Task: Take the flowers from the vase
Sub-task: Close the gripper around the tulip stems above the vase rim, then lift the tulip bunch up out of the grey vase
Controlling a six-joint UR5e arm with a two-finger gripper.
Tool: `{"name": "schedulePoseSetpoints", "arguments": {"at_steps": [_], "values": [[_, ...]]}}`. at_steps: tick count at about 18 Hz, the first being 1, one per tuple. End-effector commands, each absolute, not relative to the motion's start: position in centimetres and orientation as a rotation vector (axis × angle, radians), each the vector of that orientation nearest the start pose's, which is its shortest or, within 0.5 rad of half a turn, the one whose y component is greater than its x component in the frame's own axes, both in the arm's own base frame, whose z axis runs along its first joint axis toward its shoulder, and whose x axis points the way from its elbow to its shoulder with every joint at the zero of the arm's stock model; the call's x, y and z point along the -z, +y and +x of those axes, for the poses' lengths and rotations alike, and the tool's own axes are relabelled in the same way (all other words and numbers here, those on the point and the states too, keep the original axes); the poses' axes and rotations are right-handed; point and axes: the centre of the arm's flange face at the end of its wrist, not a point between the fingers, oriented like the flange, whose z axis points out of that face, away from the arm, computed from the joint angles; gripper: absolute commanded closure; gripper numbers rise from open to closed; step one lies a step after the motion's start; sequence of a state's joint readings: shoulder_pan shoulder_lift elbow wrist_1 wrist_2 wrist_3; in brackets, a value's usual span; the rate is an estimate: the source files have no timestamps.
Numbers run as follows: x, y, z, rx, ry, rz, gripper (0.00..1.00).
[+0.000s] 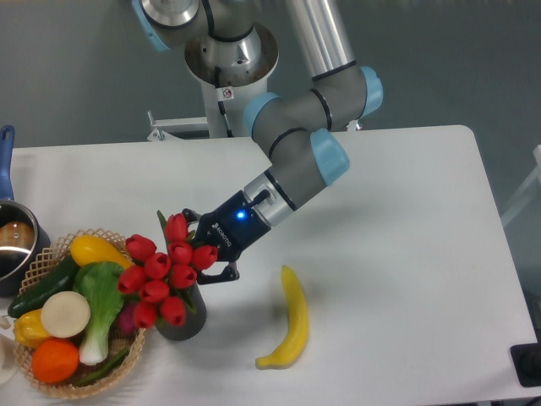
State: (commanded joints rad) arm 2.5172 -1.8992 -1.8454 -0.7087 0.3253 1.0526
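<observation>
I should grip the flowers (161, 275) next by their stems just below the buds, to lift the flowers out of the dark grey vase (184, 323).
The flowers (161, 275), a bunch of red tulip buds with green leaves, stand in the dark grey vase (184, 323) at the front left of the white table, next to the basket. My gripper (205, 246) reaches in from the right at the height of the buds. Its jaws stand apart, one finger above the bunch's right side and one below it, and the rightmost buds lie between them. The stems are hidden behind the buds. The vase rests on the table.
A wicker basket (51, 385) of produce touches the vase on the left. A yellow banana (290, 326) lies on the table to the vase's right. A metal pot (13, 245) with a blue handle sits at the left edge.
</observation>
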Motion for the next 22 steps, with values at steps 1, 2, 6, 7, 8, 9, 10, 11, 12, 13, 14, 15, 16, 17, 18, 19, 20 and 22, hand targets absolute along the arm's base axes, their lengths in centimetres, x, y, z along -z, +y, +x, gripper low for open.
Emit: {"name": "schedulePoseSetpoints", "arguments": {"at_steps": [1,2,6,7,8,9,10,11,12,13,14,15,16,17,18,19,20,22], "values": [[-34.7,51.3,-32.7,0.532,0.262,-1.900,1.00],[-35.2,51.3,-32.9,0.536,0.245,-1.902,1.00],[-36.8,51.5,-33.5,0.553,0.201,-1.900,1.00],[-37.6,51.5,-33.8,0.563,0.186,-1.888,1.00],[-38.9,51.3,-34.1,0.577,0.157,-1.876,1.00],[-39.6,51.2,-34.5,0.582,0.139,-1.870,1.00],[-40.2,51.3,-34.7,0.586,0.130,-1.865,1.00],[-40.8,51.1,-35.1,0.586,0.124,-1.855,1.00],[-41.5,51.1,-35.2,0.595,0.114,-1.847,1.00],[-42.1,51.1,-35.4,0.608,0.095,-1.841,1.00],[-42.8,50.8,-35.7,0.615,0.075,-1.835,1.00],[-43.3,50.5,-36.0,0.618,0.065,-1.826,1.00],[-43.8,50.0,-36.4,0.615,0.062,-1.812,1.00],[-44.3,49.9,-36.5,0.616,0.066,-1.800,1.00],[-45.0,49.5,-36.8,0.611,0.059,-1.792,1.00],[-45.4,48.9,-37.4,0.607,0.041,-1.788,1.00],[-46.0,48.6,-38.0,0.603,0.034,-1.779,1.00],[-48.1,48.1,-39.1,0.599,0.030,-1.748,1.00]]}}
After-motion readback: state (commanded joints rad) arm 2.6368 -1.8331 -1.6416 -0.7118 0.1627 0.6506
